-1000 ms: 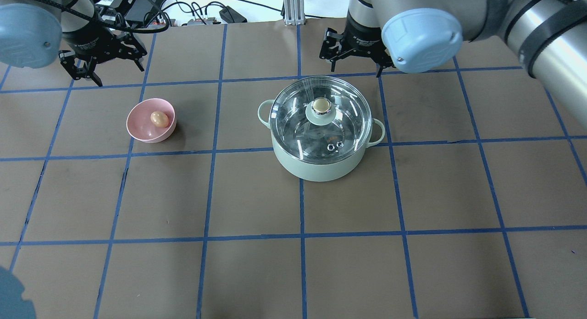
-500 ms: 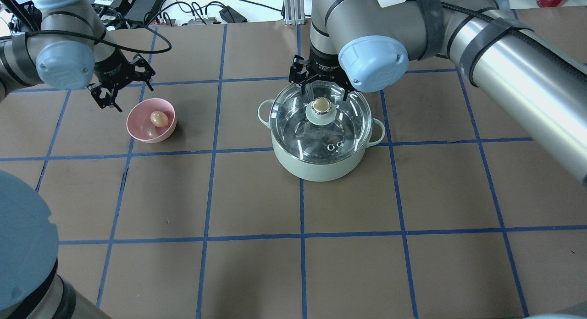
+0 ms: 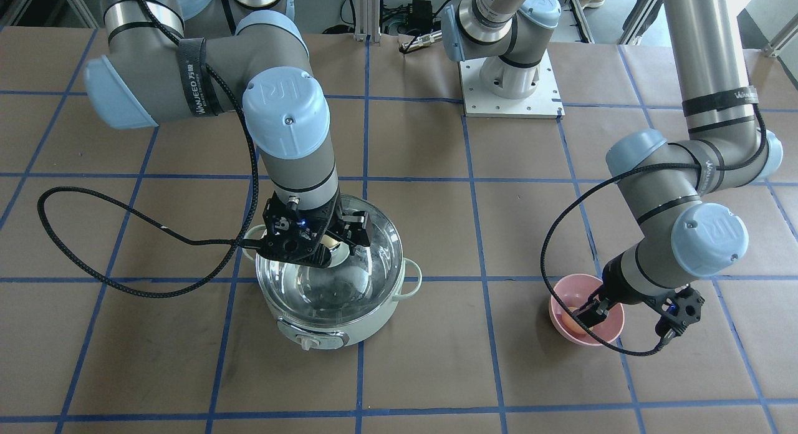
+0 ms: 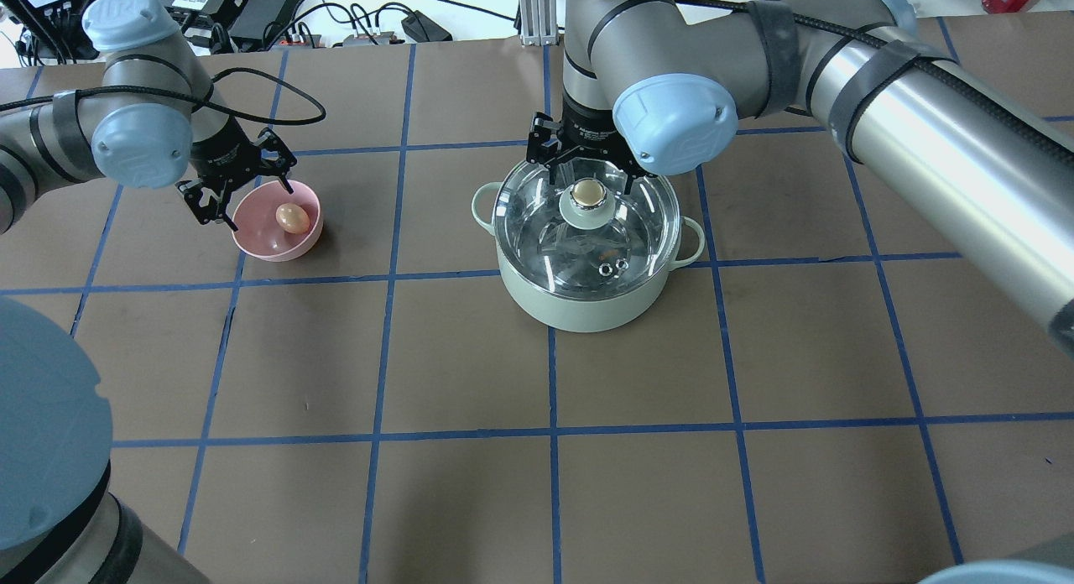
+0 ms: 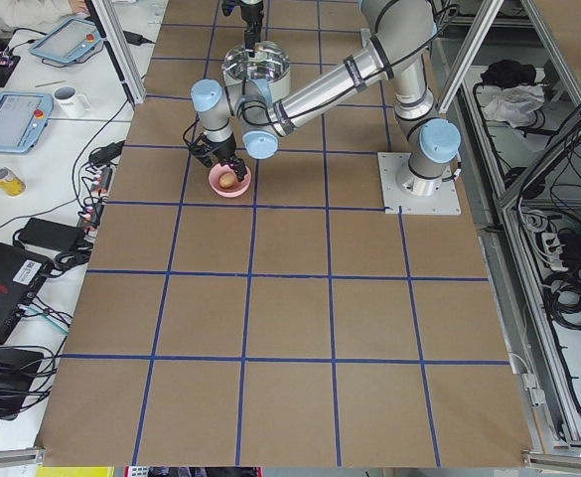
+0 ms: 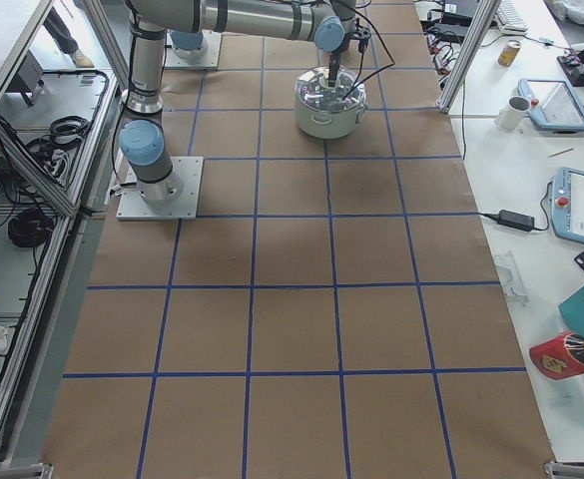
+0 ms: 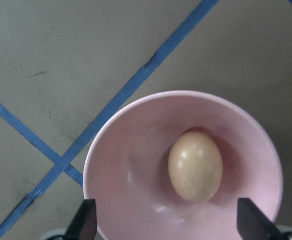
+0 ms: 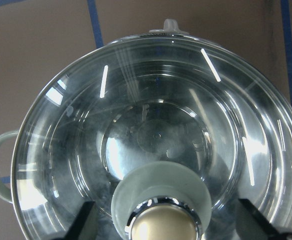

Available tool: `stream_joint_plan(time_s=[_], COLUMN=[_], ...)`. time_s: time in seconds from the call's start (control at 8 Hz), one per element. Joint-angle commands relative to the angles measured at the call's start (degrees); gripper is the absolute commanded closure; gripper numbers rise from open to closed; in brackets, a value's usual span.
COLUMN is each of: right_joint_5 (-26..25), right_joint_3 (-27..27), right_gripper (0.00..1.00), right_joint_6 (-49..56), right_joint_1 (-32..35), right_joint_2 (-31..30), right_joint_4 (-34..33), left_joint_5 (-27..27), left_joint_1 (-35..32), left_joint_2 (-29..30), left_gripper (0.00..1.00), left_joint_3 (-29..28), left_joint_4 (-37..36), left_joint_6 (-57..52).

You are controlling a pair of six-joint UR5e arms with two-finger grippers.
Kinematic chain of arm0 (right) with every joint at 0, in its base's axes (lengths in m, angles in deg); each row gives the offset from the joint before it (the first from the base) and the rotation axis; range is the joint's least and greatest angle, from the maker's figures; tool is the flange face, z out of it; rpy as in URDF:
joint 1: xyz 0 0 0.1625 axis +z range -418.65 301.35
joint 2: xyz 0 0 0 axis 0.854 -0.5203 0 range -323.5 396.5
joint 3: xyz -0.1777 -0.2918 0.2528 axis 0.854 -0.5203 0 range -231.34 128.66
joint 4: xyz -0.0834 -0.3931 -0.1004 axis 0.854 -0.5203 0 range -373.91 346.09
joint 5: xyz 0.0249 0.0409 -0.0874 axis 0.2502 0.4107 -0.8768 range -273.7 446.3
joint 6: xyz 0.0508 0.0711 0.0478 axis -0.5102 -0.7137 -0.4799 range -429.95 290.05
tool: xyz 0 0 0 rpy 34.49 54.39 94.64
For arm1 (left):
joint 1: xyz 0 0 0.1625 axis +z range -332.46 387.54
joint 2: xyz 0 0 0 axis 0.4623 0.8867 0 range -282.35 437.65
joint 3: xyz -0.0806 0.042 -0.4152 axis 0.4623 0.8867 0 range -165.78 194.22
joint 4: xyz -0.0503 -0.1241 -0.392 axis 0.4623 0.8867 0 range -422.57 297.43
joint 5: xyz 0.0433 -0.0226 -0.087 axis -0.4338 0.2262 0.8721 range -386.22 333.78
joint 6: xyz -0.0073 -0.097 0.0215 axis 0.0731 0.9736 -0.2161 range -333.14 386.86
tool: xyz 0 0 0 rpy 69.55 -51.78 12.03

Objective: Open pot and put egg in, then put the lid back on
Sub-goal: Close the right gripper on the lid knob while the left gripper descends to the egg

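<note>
My right gripper is due to grab the glass lid by its beige-topped knob next, to open the pot for the egg.
The mint-green pot stands mid-table with its glass lid on. My right gripper is open just over the lid, its fingers on either side of the beige-topped knob, apart from it; the right wrist view shows the knob between the fingertips. The tan egg lies in the pink bowl. My left gripper is open and empty right above the bowl's far rim; the left wrist view shows the egg just ahead of the open fingertips.
The pot's control knob faces away from the robot, and its loop handles stick out at both sides. Brown table with blue tape grid. Cables and a black box lie along the far edge.
Both arms came inward and down. The left gripper moved down to the pink bowl. The right gripper moved from behind the pot to over the lid's knob.
</note>
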Motion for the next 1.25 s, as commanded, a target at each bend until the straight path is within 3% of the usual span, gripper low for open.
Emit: stream_joint_plan(time_s=[0.0, 0.12, 0.25, 0.62, 0.88, 1.12], right_joint_5=[0.03, 0.03, 0.12, 1.43, 1.44, -0.22], right_joint_3=[0.72, 0.72, 0.72, 0.63, -0.07, -0.86], right_gripper=[0.18, 0.39, 0.59, 0.98, 1.00, 1.00], right_joint_6=[0.03, 0.03, 0.72, 1.34, 3.09, 11.86], right_joint_1=[0.05, -0.03, -0.03, -0.03, -0.03, -0.91], right_joint_2=[0.12, 0.21, 0.12, 0.04, -0.49, -3.20], right_joint_4=[-0.01, 0.08, 0.08, 0.08, 0.08, -0.18], left_joint_5=[0.03, 0.47, 0.65, 0.65, 0.65, 0.65], left_joint_1=[0.00, 0.00, 0.00, 0.00, 0.00, 0.00], left_joint_2=[2.20, 2.38, 2.56, 2.74, 4.22, 4.32], left_gripper=[0.00, 0.06, 0.06, 0.06, 0.06, 0.06], left_joint_3=[0.12, 0.12, 0.21, 0.65, 0.65, 0.65], left_joint_4=[-5.75, -5.76, -5.76, -5.58, -5.58, -5.58], left_joint_6=[0.03, 0.03, 0.03, 0.12, 0.12, 0.20])
